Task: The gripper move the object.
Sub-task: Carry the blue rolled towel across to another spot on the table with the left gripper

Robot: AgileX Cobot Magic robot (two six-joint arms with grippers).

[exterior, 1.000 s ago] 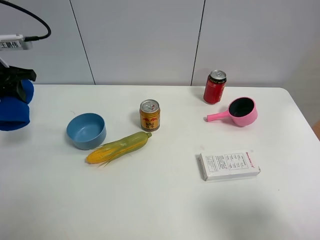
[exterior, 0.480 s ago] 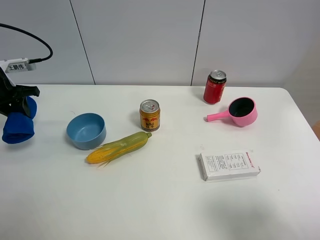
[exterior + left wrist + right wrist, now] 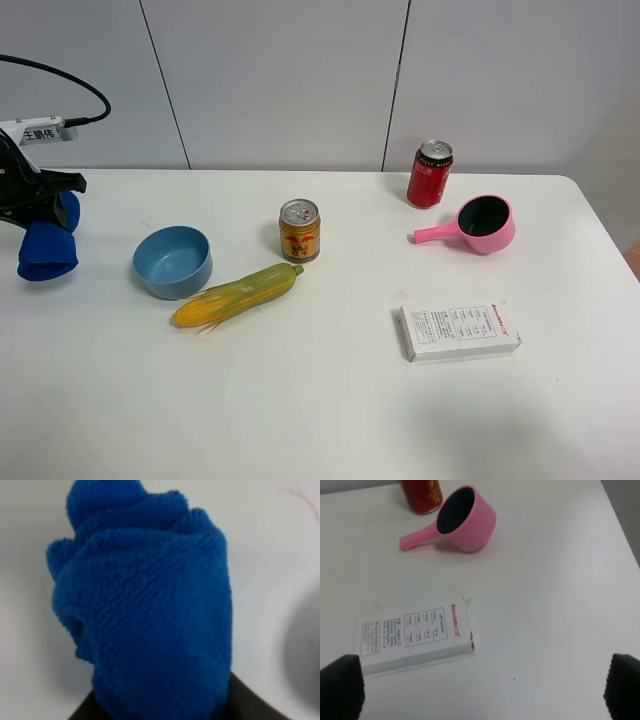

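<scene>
My left gripper needs to lower the cloth about 5 cm and move it about 4 cm closer to the bowl before it lets go of the cloth, because there is a wide gap between the cloth's lower end [image 3: 47, 267] and the bowl.
The royal-blue rolled cloth bundle [image 3: 47, 246] hangs at the far left of the table, left of the light-blue bowl. My left gripper [image 3: 38, 197] is shut on the bundle's upper part, with its white labelled housing and black cable above. In the left wrist view the cloth [image 3: 145, 605] fills the frame, with the dark fingers [image 3: 246, 703] pressed against its sides. I cannot tell whether the cloth touches the table. My right gripper [image 3: 481, 690] is open and empty above the table, near the white box; it is out of the exterior view.
A light-blue bowl [image 3: 173, 261], a corn cob [image 3: 238, 295] and a gold can [image 3: 299, 230] lie in the middle left. A red can [image 3: 430, 173], a pink ladle cup [image 3: 482, 222] and a white box [image 3: 459, 332] are on the right.
My left gripper has moved the blue cloth to the right and lower, toward the table. The right arm and the other objects have not moved.
</scene>
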